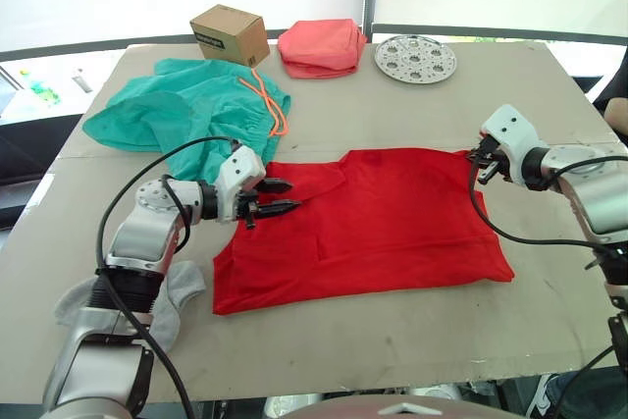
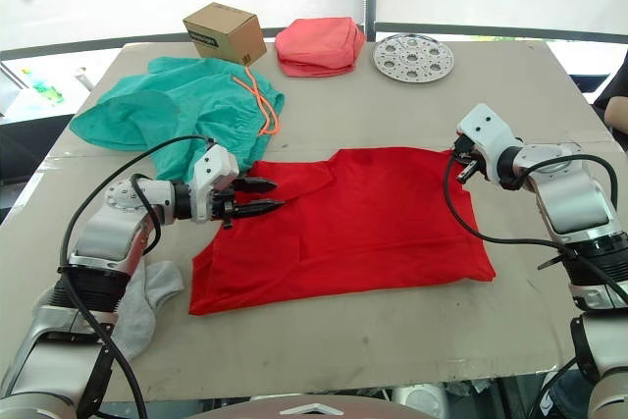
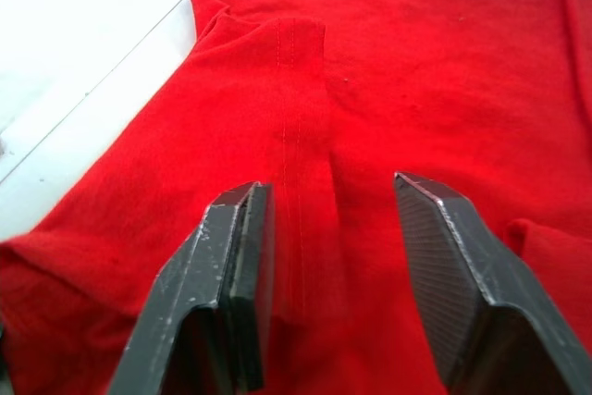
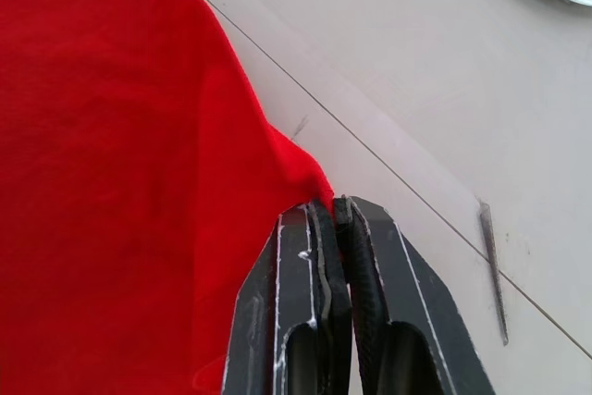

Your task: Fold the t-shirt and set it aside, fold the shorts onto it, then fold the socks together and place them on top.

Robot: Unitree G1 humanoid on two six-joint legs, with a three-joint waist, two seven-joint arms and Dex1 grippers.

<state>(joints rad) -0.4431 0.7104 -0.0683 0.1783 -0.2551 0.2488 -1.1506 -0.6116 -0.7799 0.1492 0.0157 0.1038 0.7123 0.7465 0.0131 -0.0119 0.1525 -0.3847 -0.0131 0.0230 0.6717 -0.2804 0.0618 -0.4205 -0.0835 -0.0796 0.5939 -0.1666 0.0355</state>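
I should next use my left gripper to pinch its shoulder corner with the folded sleeve (image 1: 290, 176), and that is for folding the t-shirt (image 1: 378, 218).
The red t-shirt (image 1: 378, 218) lies partly folded in the middle of the table, with a sleeve turned in over its body. My left gripper (image 1: 279, 197) hovers open over its left edge, with the fingers (image 3: 231, 275) either side of a seam. My right gripper (image 1: 481, 160) is shut on the t-shirt's far right corner (image 4: 310, 180). The teal shorts (image 1: 182, 105) with an orange drawstring (image 1: 270, 100) lie bunched at the back left. A grey sock (image 1: 167, 306) lies at the near left, partly under my left arm.
A small cardboard box (image 1: 230, 34), a folded salmon-pink cloth (image 1: 321, 47) and a round perforated metal plate (image 1: 415, 57) stand along the table's far edge. Bare table (image 1: 392, 331) runs in front of the t-shirt.
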